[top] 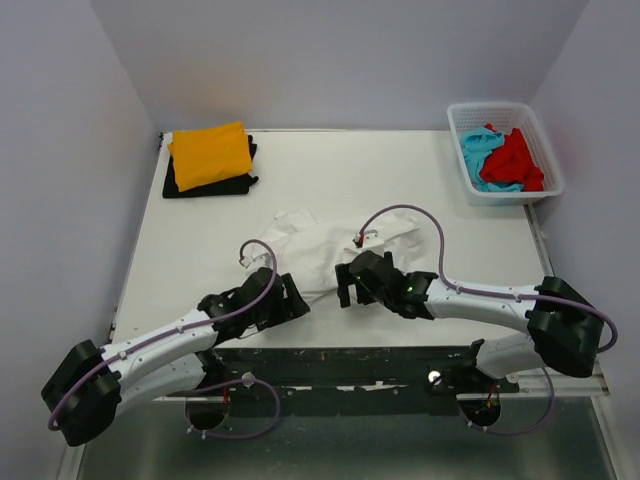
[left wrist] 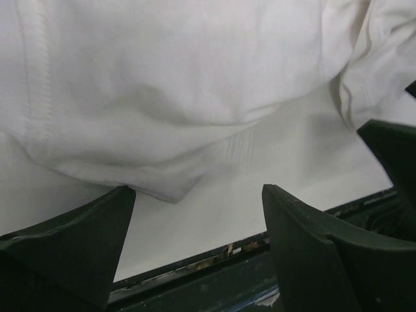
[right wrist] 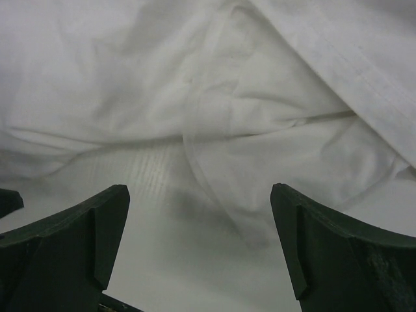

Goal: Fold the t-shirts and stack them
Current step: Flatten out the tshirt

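I will next grab the cloth fold at the near edge of the white t-shirt [top: 330, 245] with my right gripper, to spread the shirt flat for folding.
The white t-shirt [top: 330, 245] lies crumpled in the middle of the table [top: 300, 170]. It fills only the upper part of the left wrist view [left wrist: 162, 78] and the right wrist view [right wrist: 214, 97], with bare table below. My left gripper [top: 292, 300] is open and empty at the shirt's near-left edge, close to the table's front edge. My right gripper [top: 347, 283] is open and empty at the shirt's near edge, with a cloth fold between its fingers' line. The orange t-shirt [top: 211, 154] lies folded on the black t-shirt [top: 175, 185] at the back left. The red t-shirt [top: 518, 160] and turquoise t-shirt [top: 482, 157] lie in the basket.
The white lattice basket [top: 504, 194] stands at the back right of the table. White walls enclose the table on the left, back and right. The dark front edge of the table [left wrist: 214, 260] runs just below my left fingers.
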`<state>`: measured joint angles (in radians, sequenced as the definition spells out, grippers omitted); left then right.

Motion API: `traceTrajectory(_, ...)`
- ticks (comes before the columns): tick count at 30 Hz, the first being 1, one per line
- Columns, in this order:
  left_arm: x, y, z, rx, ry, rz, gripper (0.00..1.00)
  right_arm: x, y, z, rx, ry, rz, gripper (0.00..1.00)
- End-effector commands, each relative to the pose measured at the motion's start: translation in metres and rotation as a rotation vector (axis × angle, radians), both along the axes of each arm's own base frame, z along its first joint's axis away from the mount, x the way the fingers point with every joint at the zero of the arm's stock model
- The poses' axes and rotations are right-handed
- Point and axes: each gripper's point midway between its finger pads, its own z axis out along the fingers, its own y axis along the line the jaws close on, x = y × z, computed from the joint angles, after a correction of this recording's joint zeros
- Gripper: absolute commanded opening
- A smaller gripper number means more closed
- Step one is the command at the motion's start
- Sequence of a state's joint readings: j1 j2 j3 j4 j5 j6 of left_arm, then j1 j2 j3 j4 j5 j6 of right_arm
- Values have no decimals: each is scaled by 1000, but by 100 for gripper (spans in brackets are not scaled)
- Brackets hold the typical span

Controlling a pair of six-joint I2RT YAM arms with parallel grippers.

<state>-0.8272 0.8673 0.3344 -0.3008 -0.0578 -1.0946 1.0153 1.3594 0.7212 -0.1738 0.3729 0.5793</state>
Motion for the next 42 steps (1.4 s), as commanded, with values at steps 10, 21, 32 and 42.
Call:
traceTrajectory(10, 39, 22, -37, 318, 23, 170, 27, 5, 3, -28, -37, 7, -39, 94)
traceTrajectory(21, 44, 24, -40, 394, 21, 140, 0, 25, -24, -56, -204, -35, -263, 63)
traceTrajectory(32, 63, 54, 22, 388, -164, 290, 0, 45, -84, -1, -87, -168, -610, 1)
traceTrajectory(42, 98, 90, 162, 295, -450, 464, 0, 105, -141, 156, 253, -385, -712, 1)
